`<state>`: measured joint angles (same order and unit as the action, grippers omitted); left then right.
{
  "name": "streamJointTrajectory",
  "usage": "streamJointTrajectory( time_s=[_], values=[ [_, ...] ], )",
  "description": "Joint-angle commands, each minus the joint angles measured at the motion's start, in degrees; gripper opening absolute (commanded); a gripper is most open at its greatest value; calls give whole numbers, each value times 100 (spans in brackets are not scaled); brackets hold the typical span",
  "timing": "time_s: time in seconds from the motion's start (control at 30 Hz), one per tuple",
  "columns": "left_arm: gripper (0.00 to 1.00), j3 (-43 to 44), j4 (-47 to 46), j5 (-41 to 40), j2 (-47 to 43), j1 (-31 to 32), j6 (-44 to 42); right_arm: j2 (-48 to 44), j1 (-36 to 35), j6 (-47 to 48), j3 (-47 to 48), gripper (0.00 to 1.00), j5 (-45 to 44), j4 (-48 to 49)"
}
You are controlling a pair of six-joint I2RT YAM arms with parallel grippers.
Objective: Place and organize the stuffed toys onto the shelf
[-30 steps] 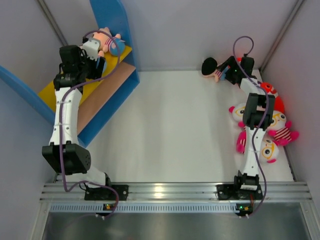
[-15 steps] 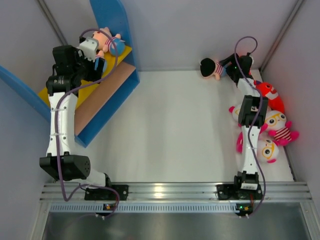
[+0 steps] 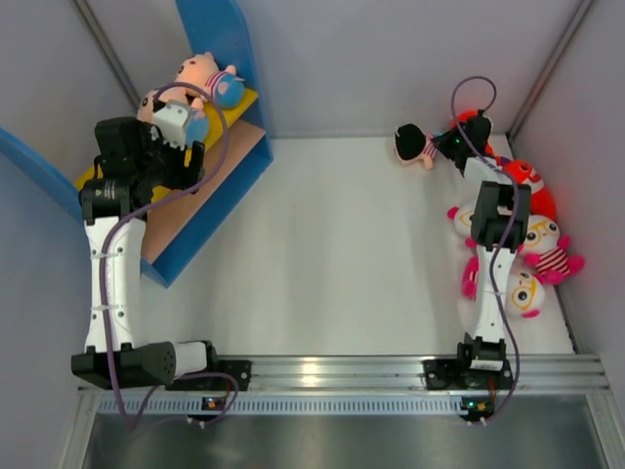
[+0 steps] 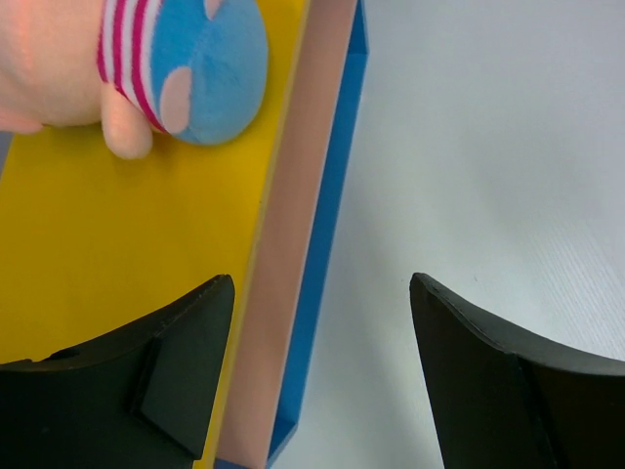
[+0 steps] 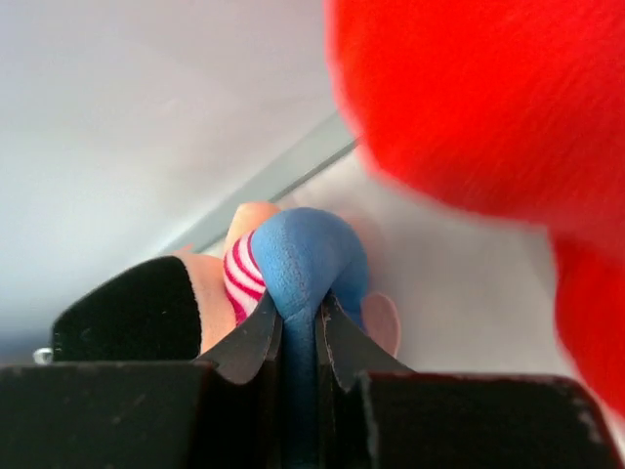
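The black-haired doll should go on the shelf, so my left gripper should reach it and take hold of its striped middle [image 3: 429, 148]. That leaves the pinched blue pants free.
The shelf [image 3: 241, 41] stands at the back left, and a peach doll [image 3: 206, 77] in blue pants lies on its yellow upper board [image 4: 117, 244]. My left gripper [image 3: 188, 130] hangs open just in front of that doll [image 4: 186, 68], over the board's edge, holding nothing. At the back right my right gripper [image 3: 451, 147] is shut on the blue pants of a black-haired doll [image 3: 414, 143]. In the right wrist view the pants [image 5: 305, 264] are pinched between the fingers. A red creature [image 3: 524, 182] lies right beside that gripper.
Three white owls with yellow glasses [image 3: 539, 240] [image 3: 520, 296] lie along the right wall, next to my right arm. The red creature [image 5: 488, 107] fills the upper right of the right wrist view. Grey walls close in the back and both sides.
My right gripper has shut on the black-haired doll's blue pants. My left gripper has drawn back from the doll on the yellow board, staying open.
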<state>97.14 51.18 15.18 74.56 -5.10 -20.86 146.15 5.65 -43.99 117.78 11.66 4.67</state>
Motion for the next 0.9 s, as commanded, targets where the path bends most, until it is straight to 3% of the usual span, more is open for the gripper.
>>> streamJointTrajectory(
  time_s=[0.0,0.2,0.27,0.43,0.57,0.7,0.87],
  values=[
    [78,-274,305,450,-494,27,214,-1806,-327,1082,-1276,0,109,630],
    [77,-566,892,951,-1048,53,214,-4355,-1029,2312,-3792,0,161,1809],
    [78,-311,1060,1100,-1172,53,188,-5109,-1276,2727,-4138,0,266,1871],
    [80,-265,1140,1767,-1752,62,477,-6551,-2725,4213,-5105,0,616,1898],
    [79,-442,1131,2849,-1744,53,1064,-7247,-3824,4907,-5405,0,496,1626],
    [81,-407,1131,3149,-1357,71,1234,-7583,-5079,5619,-5405,0,-66,1327],
    [91,-240,1131,3447,-971,176,997,-7592,-5890,6707,-5528,0,-270,1466]
  ],
)
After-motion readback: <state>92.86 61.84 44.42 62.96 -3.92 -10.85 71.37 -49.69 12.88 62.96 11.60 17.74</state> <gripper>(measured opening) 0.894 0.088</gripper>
